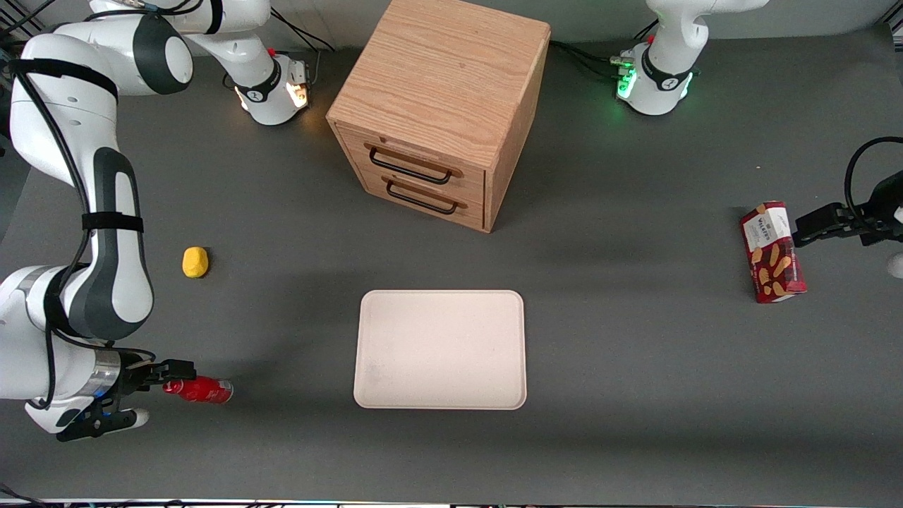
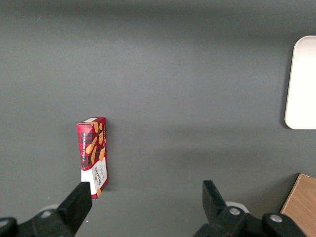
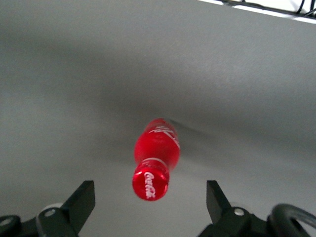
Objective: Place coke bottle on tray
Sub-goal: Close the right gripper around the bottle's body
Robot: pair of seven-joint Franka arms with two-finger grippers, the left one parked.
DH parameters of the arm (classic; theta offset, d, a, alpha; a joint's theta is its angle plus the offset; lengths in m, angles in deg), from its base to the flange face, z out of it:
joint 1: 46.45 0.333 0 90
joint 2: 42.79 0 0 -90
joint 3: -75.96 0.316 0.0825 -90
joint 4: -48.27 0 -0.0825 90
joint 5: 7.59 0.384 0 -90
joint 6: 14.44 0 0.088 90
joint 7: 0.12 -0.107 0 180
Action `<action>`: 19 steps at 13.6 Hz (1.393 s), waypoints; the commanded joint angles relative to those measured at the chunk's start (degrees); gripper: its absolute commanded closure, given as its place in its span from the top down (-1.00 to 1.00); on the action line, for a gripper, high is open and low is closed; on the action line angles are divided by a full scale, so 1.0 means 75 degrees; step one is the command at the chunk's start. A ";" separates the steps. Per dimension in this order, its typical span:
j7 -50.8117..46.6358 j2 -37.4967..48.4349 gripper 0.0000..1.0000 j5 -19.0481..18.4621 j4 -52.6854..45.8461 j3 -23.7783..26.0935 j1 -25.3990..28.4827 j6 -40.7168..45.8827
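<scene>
The gripper grips the coke bottle by its red cap (image 1: 172,386) next, to move the bottle onto the cream-pink tray (image 1: 441,349).
The coke bottle (image 1: 204,389) is small, shiny and red, and stands upright on the grey table toward the working arm's end. Its red cap points at my right gripper (image 1: 169,392). In the right wrist view the bottle (image 3: 157,143) stands upright with the cap facing the camera, about level with the fingertips. The gripper (image 3: 149,192) is open, its fingers wide apart on either side of the cap and not touching it. The cream-pink tray (image 1: 441,349) lies flat and bare at the table's middle, well away from the bottle; its corner also shows in the left wrist view (image 2: 302,84).
A wooden drawer cabinet (image 1: 437,120) with two handles stands farther from the front camera than the tray. A yellow lump (image 1: 195,262) lies farther from the camera than the bottle. A red snack box (image 1: 772,252) lies toward the parked arm's end, also in the left wrist view (image 2: 93,150).
</scene>
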State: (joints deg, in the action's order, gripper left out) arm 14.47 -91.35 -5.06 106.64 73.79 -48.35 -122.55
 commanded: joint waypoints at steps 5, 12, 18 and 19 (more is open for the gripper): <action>0.0081 -0.0134 1.00 -0.0231 0.0022 -0.0050 0.0089 -0.0280; 0.0034 -0.0122 0.09 -0.0243 -0.0001 -0.0039 0.0160 -0.0280; 0.0081 -0.0075 -1.00 -0.0290 -0.0001 -0.0039 0.0183 -0.0210; 0.0104 -0.0040 -1.00 -0.0278 -0.0001 -0.0039 0.0183 -0.0175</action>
State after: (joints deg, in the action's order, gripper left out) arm 14.47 -92.43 -6.31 106.74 73.79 -47.30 -124.46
